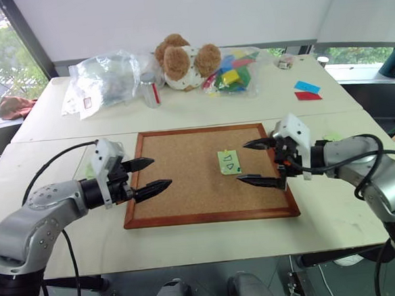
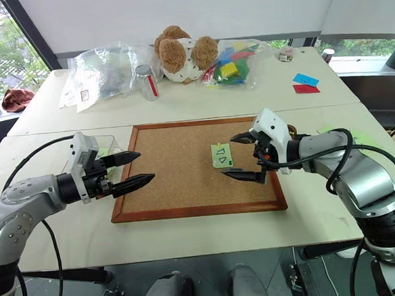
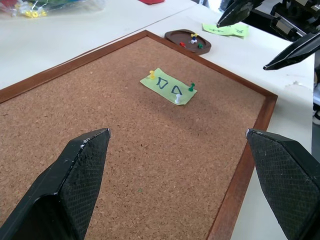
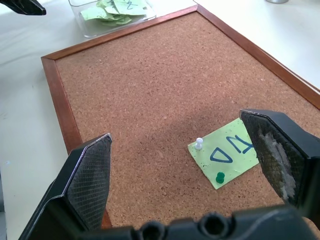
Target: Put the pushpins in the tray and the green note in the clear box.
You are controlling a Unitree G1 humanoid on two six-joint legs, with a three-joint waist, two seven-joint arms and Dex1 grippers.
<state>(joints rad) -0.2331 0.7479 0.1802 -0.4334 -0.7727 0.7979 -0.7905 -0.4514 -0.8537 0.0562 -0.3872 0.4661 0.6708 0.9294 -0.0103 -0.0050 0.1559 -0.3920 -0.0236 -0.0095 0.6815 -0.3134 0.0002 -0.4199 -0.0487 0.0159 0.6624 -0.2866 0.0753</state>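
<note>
My right gripper is going to grab the yellow pushpin by its head (image 1: 227, 151) next, so that the green note (image 1: 229, 163) comes free for the clear box.
The green note (image 1: 229, 161) with two triangles lies on the right half of the cork board (image 1: 187, 189), held down by a yellow pushpin (image 3: 152, 75), a green pushpin (image 3: 191, 87) and a white pushpin (image 3: 177, 98). My right gripper (image 1: 242, 162) hovers open just to the right of the note. My left gripper (image 1: 160, 173) hovers open over the board's left edge. The tray (image 3: 170, 36) sits past the board's right frame with several pins in it. The clear box (image 4: 115, 27), holding pale green notes, stands off the board's left side.
At the table's back are a crumpled plastic bag (image 1: 108, 80), a can (image 1: 151, 89), a plush bear (image 1: 181, 60) and a bag of coloured blocks (image 1: 233, 71). Blue and red slips (image 1: 307, 90) lie back right. Pale green notes (image 3: 225, 30) lie beside the tray.
</note>
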